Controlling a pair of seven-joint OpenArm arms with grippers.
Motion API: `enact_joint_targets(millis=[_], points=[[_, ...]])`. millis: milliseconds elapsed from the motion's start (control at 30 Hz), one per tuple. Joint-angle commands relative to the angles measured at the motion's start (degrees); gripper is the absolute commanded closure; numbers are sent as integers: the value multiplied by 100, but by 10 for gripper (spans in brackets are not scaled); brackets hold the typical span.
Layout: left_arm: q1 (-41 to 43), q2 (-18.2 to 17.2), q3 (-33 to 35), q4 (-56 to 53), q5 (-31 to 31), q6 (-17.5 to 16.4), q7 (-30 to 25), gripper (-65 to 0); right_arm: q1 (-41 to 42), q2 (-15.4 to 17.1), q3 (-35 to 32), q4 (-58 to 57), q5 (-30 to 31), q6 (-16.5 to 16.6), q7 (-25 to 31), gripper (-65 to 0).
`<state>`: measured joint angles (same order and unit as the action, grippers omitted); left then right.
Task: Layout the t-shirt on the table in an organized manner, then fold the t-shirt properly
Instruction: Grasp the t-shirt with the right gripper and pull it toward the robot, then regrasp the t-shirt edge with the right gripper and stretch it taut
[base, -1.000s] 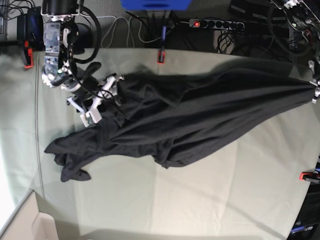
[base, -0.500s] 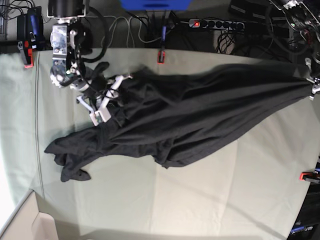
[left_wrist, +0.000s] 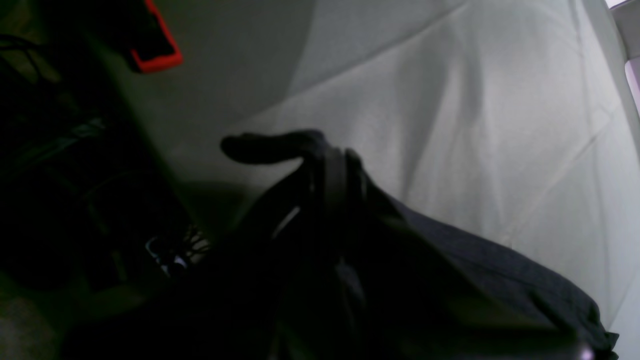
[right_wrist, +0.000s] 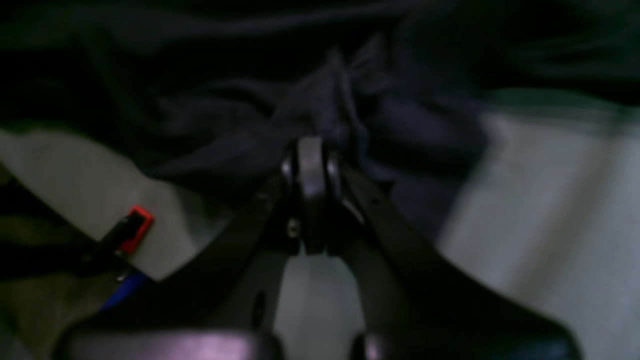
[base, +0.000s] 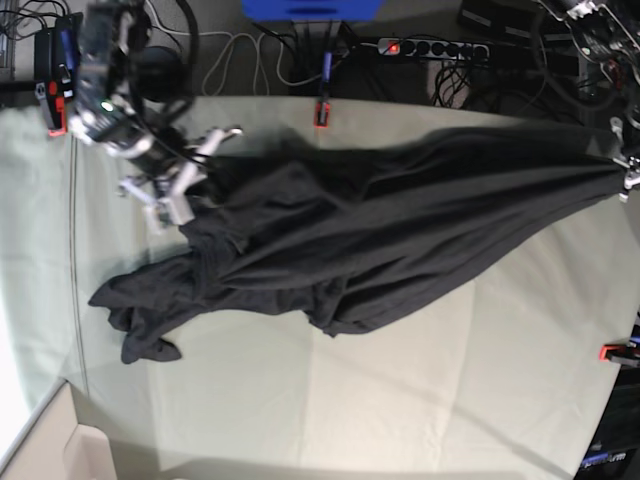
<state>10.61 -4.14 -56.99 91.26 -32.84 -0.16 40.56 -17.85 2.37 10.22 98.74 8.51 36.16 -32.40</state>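
The t-shirt's bunched fold (base: 212, 190) still lies short of the table edge nearest my base, so my right gripper needs to open, grasp the fold afresh and then pull it toward that edge.
The charcoal-black t-shirt (base: 380, 220) lies stretched in a long crumpled band across the pale grey-green table (base: 400, 400), with no print showing. My right gripper (base: 195, 182) is at the shirt's back-left edge. In the right wrist view its fingertips (right_wrist: 311, 145) are shut on a bunched fold of the t-shirt (right_wrist: 240, 140). My left gripper (base: 628, 178) is at the table's far right edge, shut on the shirt's drawn-out tip. In the left wrist view dark fabric (left_wrist: 475, 260) trails away from that grip (left_wrist: 325, 170).
Red clamps (base: 322, 113) (base: 57, 118) (base: 612, 352) hold the table cover at its edges. A power strip (base: 430, 47) and cables lie behind the back edge. A loose sleeve end (base: 150, 345) hangs out at the front left.
My right gripper has shut on the shirt's back-left edge and lifted a little, pulling the fabric with it. The left gripper has not moved.
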Motion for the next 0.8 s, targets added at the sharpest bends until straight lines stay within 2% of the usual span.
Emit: enact_joint_targets(millis=[0, 200, 267, 367, 400, 733, 767], points=[[-19, -109, -28, 135, -26, -14, -113, -2, -101, -22, 108, 232, 67, 19, 97, 0], [-19, -109, -28, 144, -26, -14, -113, -2, -840, -83, 952, 592, 85, 28, 115, 0], [-19, -109, -28, 144, -26, -14, -113, -2, -1112, -136, 1198, 557, 278, 37, 115, 0], [-19, -109, -28, 144, -35, -14, -113, -2, -1464, -206, 1585, 557, 727, 379, 115, 0], [-19, -109, -28, 144, -35, -14, -113, -2, -1525, -242, 1655, 557, 806, 384, 115, 0], [-19, -109, -28, 144, -35, -14, -113, -2, -1086, -233, 1339, 610, 815, 384, 45, 0], [-19, -109, -28, 144, -35, -14, -113, -2, -1024, -233, 1295, 610, 815, 384, 45, -21]])
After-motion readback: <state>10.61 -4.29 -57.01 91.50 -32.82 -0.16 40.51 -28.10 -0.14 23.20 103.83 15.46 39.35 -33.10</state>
